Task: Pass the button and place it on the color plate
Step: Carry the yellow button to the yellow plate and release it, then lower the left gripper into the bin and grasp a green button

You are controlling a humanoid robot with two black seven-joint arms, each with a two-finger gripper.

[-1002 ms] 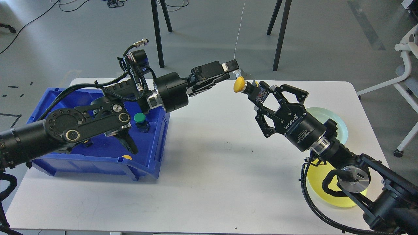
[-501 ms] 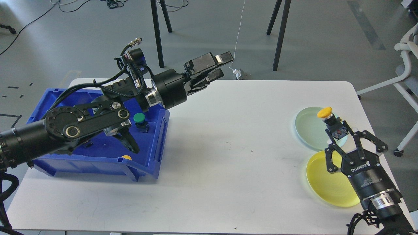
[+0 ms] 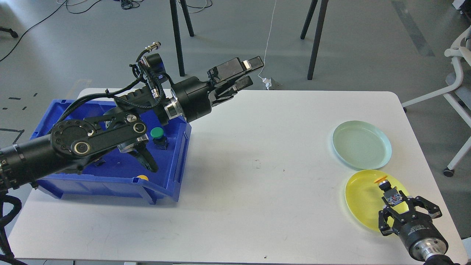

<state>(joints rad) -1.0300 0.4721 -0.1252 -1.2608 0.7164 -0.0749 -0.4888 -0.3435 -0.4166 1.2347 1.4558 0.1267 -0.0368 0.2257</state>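
Note:
My left gripper grabs the green button by its end with the cap [image 3: 157, 133] next, to leave the green button's dark body [image 3: 160, 143] free for my right gripper.
A yellow-capped button [image 3: 383, 180] with a dark body is held tipped on its side in my right gripper [image 3: 396, 201], cap pointing away from me, low over the far right part of the yellow plate [image 3: 362, 200]. The right gripper is shut on the button's body. I cannot tell whether the button touches the plate. A pale green plate [image 3: 362, 145] lies just behind the yellow one and holds nothing. My left gripper [image 3: 249, 72] is open and holds nothing, raised above the table's far edge, far to the left of the plates.
A blue bin [image 3: 167, 184] stands at the table's left under my left arm. It holds a green button [image 3: 157, 133] and a yellow one [image 3: 142, 178]. Stand legs [image 3: 178, 40] rise behind the table. A white chair [image 3: 460, 92] is at the right.
My right gripper has carried the yellow button from beside the left gripper to the right and toward me, past the green plate, down over the yellow plate. The left gripper drew back slightly.

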